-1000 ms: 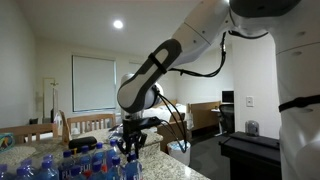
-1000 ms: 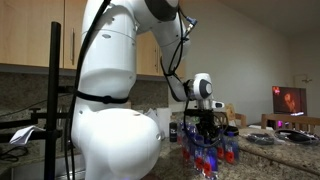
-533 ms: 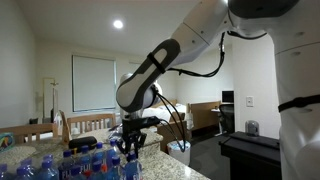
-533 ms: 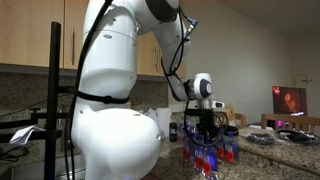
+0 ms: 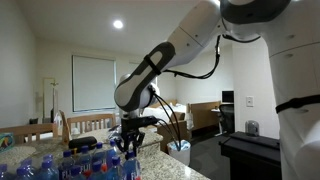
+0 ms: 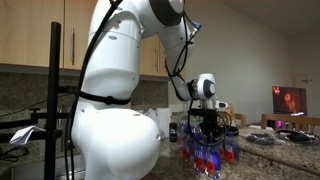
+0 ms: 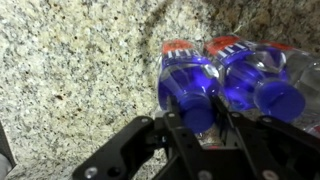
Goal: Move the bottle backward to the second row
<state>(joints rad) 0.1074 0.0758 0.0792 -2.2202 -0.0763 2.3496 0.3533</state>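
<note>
I should open my gripper now. The bottle's base meets flat granite, so the bottle would stay standing beside the second bottle.
In the wrist view the bottle, clear plastic with a blue label, a red-orange patch and a blue cap, stands on the speckled granite counter. My gripper has a finger on each side of its cap and neck, closed against it. A second bottle of the same kind stands right beside it. In both exterior views the gripper hangs over a group of blue-labelled bottles. Which bottles form the second row cannot be told.
The granite counter extends to one side of the held bottle. An exterior view shows wooden chairs behind the counter. The robot's white base fills much of an exterior view; a lit screen sits far off.
The arm has shifted very slightly in the exterior views. The gripper stays over the bottles.
</note>
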